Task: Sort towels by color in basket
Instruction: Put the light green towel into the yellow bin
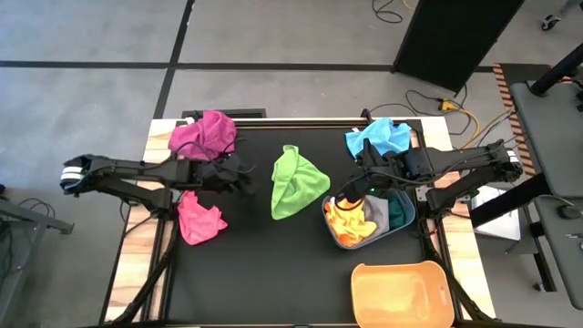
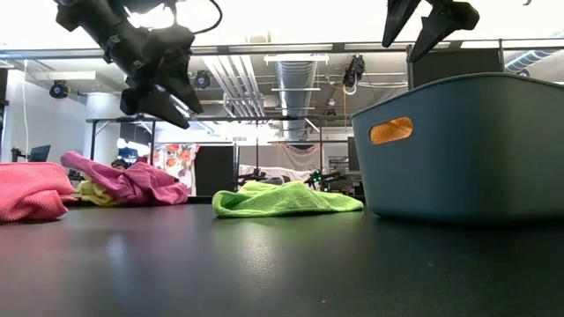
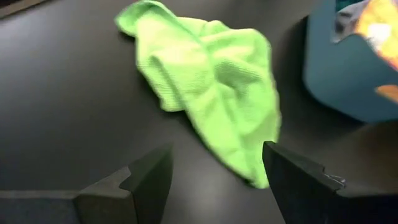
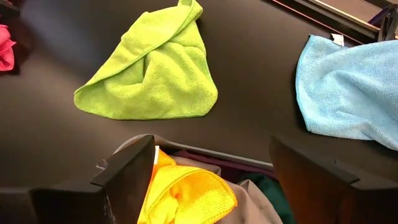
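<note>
I should next grab the lime towel by its hemmed edge (image 3: 222,154) with my left gripper, so that I can sort the towel by color into the orange tub.
My left gripper (image 1: 244,178) (image 3: 214,155) hangs open above the table, just left of the lime towel (image 1: 296,184) (image 3: 211,93), which lies flat and rumpled at mid-table. My right gripper (image 1: 352,189) (image 4: 211,149) is open over the left rim of the grey-blue basket (image 1: 405,217) (image 2: 476,145). In that basket lie an orange-yellow towel (image 4: 186,193), a grey towel (image 4: 255,205) and a dark green one (image 4: 270,186). The magenta towel (image 1: 205,135) and the light blue towel (image 1: 378,138) lie near the far edge. A pink towel (image 1: 200,220) sits under the left arm.
An orange tub (image 1: 401,292) stands at the near edge, right of centre. Bare black tabletop (image 1: 273,264) stretches between the pink towel and the baskets. Cables and a dark cabinet lie on the floor beyond the far edge.
</note>
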`<state>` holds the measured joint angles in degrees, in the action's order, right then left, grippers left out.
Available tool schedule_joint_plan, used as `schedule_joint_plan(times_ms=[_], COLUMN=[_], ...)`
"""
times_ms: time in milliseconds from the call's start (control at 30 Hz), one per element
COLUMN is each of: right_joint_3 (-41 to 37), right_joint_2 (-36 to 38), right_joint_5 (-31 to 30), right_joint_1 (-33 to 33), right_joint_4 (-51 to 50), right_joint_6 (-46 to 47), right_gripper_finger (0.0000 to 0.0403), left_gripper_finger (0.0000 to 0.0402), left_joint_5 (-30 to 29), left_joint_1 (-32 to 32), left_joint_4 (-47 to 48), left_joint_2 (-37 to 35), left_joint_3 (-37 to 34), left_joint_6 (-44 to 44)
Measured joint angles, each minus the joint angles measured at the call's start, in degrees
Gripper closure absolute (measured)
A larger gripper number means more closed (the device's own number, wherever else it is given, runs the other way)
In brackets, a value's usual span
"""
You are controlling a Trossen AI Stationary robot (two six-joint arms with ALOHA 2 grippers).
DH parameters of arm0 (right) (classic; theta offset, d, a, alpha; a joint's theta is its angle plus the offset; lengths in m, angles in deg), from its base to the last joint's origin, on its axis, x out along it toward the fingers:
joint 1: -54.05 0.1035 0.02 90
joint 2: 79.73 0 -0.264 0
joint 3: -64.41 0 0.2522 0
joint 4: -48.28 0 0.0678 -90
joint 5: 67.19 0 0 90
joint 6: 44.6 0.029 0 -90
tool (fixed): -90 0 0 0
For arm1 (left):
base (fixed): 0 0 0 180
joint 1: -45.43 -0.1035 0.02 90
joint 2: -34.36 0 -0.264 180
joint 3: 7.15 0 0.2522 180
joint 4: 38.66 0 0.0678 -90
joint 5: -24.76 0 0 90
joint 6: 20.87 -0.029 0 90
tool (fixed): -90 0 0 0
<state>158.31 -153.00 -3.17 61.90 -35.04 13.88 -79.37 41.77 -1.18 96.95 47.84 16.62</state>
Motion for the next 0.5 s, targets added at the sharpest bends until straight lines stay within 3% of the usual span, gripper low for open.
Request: schedule_joint_plan(times_ms=[333,500], right_joint_3=[-0.15,0.04], right_joint_2=[-0.02,0.37], right_joint_5=[0.22,0.07], right_joint_1=[-0.02,1.10], right_joint_4=[9.75,12.02], right_joint_6=[0.27,-12.97], right_gripper_finger=[0.0078,0.0070], left_gripper_finger=[0.0171,0.0171], left_joint_5=[2.39,2.35], left_joint_1=[0.24,0.24], left_joint_4=[-8.51,-11.87], left_joint_2=[7.15,10.37], left_joint_3=[0.00,0.00], left_joint_6=[9.69,12.47])
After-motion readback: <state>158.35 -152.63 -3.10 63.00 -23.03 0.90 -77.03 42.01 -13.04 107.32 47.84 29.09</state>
